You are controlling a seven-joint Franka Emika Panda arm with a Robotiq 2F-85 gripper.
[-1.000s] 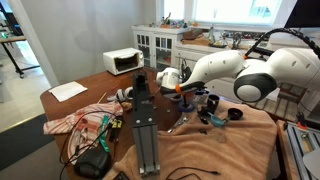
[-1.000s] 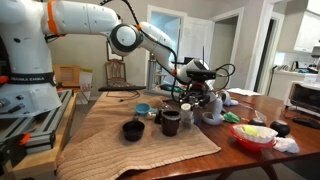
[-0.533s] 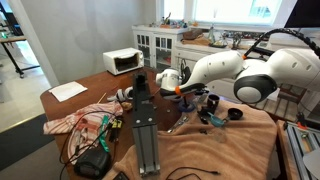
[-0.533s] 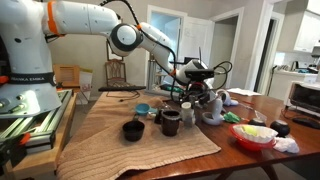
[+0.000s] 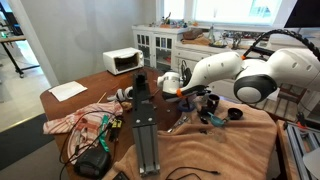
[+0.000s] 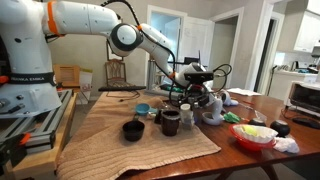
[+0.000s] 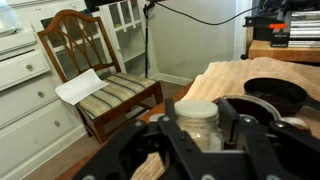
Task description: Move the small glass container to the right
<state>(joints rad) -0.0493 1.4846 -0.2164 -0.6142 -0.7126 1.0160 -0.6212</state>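
I should open my gripper now: the small glass container (image 7: 197, 128) is standing upright, low at the flat brown cloth beside the dark mug.
The small glass container (image 7: 197, 128), a clear jar with a white lid, stands between the two black fingers of my gripper (image 7: 198, 110) in the wrist view. The fingers sit close against its sides, so the gripper looks shut on it. In an exterior view the jar (image 6: 186, 112) is on the brown cloth, behind a dark mug (image 6: 170, 122), with the gripper (image 6: 191, 93) reaching down over it. In an exterior view the gripper (image 5: 186, 94) is low over the table, and the jar is hidden behind it.
A black bowl (image 6: 133, 130), a blue cup (image 6: 143, 109) and a red bowl (image 6: 252, 135) stand nearby on the table. A black dish (image 7: 276, 95) lies right beside the jar. A wooden chair (image 7: 95, 70) stands past the table edge. A toaster oven (image 5: 124, 61) is at the far end.
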